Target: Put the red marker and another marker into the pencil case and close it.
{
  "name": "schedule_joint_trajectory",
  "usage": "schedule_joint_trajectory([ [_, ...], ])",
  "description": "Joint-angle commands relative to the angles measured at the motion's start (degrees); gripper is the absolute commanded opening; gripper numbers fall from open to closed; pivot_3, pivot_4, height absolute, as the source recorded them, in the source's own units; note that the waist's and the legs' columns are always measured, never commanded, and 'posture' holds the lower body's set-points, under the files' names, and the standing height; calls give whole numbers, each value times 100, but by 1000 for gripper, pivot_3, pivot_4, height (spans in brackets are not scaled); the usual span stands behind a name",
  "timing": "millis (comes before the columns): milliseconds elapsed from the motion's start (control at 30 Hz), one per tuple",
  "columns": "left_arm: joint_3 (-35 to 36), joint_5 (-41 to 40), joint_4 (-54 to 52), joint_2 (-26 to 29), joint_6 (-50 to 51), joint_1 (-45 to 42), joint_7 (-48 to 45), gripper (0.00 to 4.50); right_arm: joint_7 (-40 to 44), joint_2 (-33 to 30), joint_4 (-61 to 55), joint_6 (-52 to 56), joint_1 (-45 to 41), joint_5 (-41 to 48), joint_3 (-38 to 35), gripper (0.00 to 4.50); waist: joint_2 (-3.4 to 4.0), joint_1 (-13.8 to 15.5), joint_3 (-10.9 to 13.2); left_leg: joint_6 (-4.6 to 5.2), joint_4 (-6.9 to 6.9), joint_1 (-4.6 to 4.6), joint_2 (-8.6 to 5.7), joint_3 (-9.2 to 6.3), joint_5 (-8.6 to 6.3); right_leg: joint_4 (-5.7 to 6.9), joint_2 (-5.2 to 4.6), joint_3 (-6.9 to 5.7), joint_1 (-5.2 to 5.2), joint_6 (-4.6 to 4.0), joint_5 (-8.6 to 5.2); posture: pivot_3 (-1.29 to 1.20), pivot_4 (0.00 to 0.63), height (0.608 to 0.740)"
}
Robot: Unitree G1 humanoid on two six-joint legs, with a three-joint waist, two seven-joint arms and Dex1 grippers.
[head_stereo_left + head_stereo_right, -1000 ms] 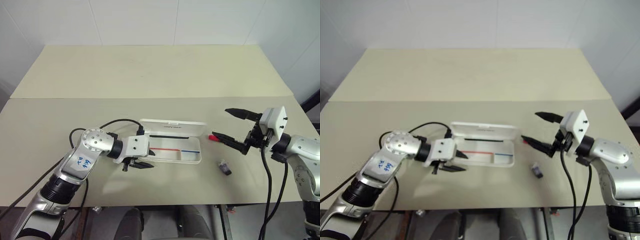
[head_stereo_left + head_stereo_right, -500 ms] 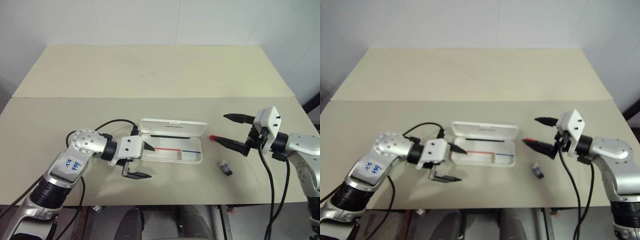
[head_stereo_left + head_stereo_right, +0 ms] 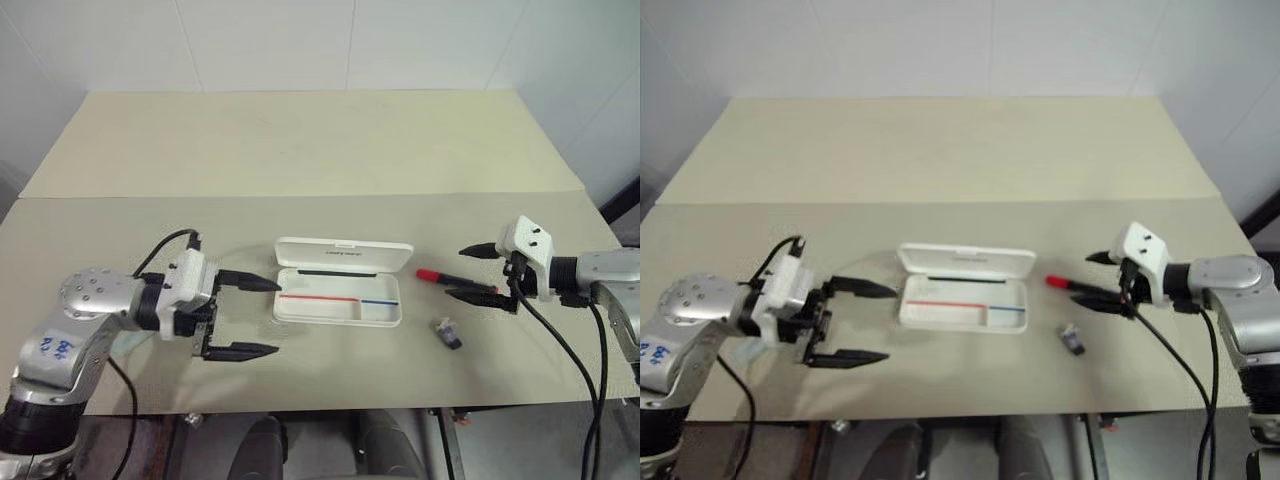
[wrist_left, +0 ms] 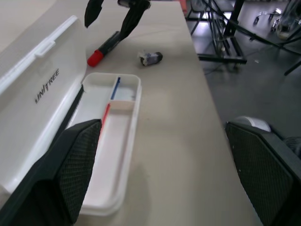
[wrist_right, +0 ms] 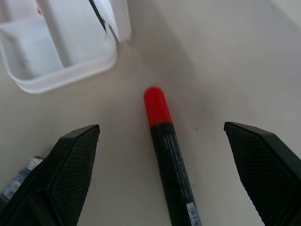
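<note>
The right gripper's fingers are above the red marker's black body (image 3: 458,279) (image 5: 173,167), so they would miss if they closed now. The right gripper needs to lower to it first, then close.
The white pencil case (image 3: 340,310) lies open at the table's middle, lid (image 3: 345,255) tipped back, red and blue stripes inside. Right of it the red marker (image 3: 445,277) lies flat, red cap toward the case. My right gripper (image 3: 458,272) is open and low over the table, its fingers still above the marker's barrel (image 5: 171,155), not touching it. My left gripper (image 3: 248,317) stands open and empty, left of the case and apart from it. A short pale stub with a dark end (image 3: 450,333) lies nearer the front edge; I cannot tell if it is the other marker.
The table (image 3: 300,150) stretches wide and bare behind the case, with a seam across its middle. Its front edge drops to a floor with metal stands (image 4: 225,28). A black cable (image 3: 545,330) hangs from my right wrist.
My left gripper has opened wide and drawn back to the left, away from the case's front corner. My right gripper has sunk so that its fingers are just above the red marker.
</note>
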Motion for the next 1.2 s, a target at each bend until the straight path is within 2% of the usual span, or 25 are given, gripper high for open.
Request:
schedule_joint_trajectory([
  [33, 419, -165, -18, 113, -91, 91, 124, 4468, 135, 17, 271, -129, -285, -203, 122, 4500, 1, 8, 0, 0, 4, 0, 0, 0, 0, 0, 0, 0, 1, 0, 0, 0, 150, 740],
  [200, 864, -102, 88, 183, -224, 245, 313, 4468, 301, 144, 796, -398, -556, -564, 455, 4500, 1, -14, 0, -2, 31, -5, -1, 0, -2, -2, 0, 0, 9, -2, 0, 0, 150, 740],
  [400, 1171, -47, 300, 308, -434, 319, 388, 4500, 413, 116, 1230, -936, -552, -916, 582, 2466, 4, -10, 2, -3, 40, -4, -1, 2, -2, -2, 0, 1, 13, -6, 3, 0, 150, 740],
  [567, 1058, -17, 365, 279, -536, 186, 474, 4500, 381, 184, 1234, -1118, -465, -980, 561, 749, 3, -11, 2, -3, 50, 0, -1, 2, -2, -9, 0, 1, 26, -14, 7, 0, 150, 740],
  [600, 1012, -12, 385, 260, -557, 147, 486, 4500, 319, 206, 1232, -1146, -452, -990, 534, 581, 3, -11, 2, -3, 51, 6, 0, 2, -2, -13, 0, 1, 34, -15, 8, 0, 150, 740],
  [767, 708, 163, 575, 159, -830, -74, 491, 4500, 193, 152, 1447, -1418, -484, -1059, 402, 580, 4, -14, 2, -5, 50, 41, 0, 2, -3, -28, 0, 1, 75, -15, 9, 0, 150, 740],
  [900, 403, 249, 792, 64, -1037, -241, 409, 4500, 735, -357, 1462, -2011, -241, -895, 146, 580, 15, 4, 9, -6, 43, 55, -1, 5, -4, -30, -1, 3, 86, -17, 7, 0, 150, 740],
  [1067, 239, 358, 1194, 29, -1318, -390, 292, 4500, 1340, -730, 336, -1685, 363, -127, -314, 580, 19, -16, 12, -7, 34, 56, 1, 5, -10, -26, -1, 2, 84, -14, 3, 0, 150, 740],
  [1167, 166, 419, 1439, 4, -1468, -487, 215, 4500, 1377, -759, -507, -1173, 627, 296, -511, 580, 19, -73, 12, -9, 36, 62, 6, 8, -13, -20, 5, 4, 84, -13, 2, 0, 150, 740],
  [1200, 153, 448, 1534, -11, -1545, -489, 179, 4500, 1205, -657, -1119, -798, 704, 585, -527, 580, 19, -79, 12, -9, 37, 64, 9, 8, -13, -20, 7, 5, 85, -13, 2, 0, 150, 740],
])
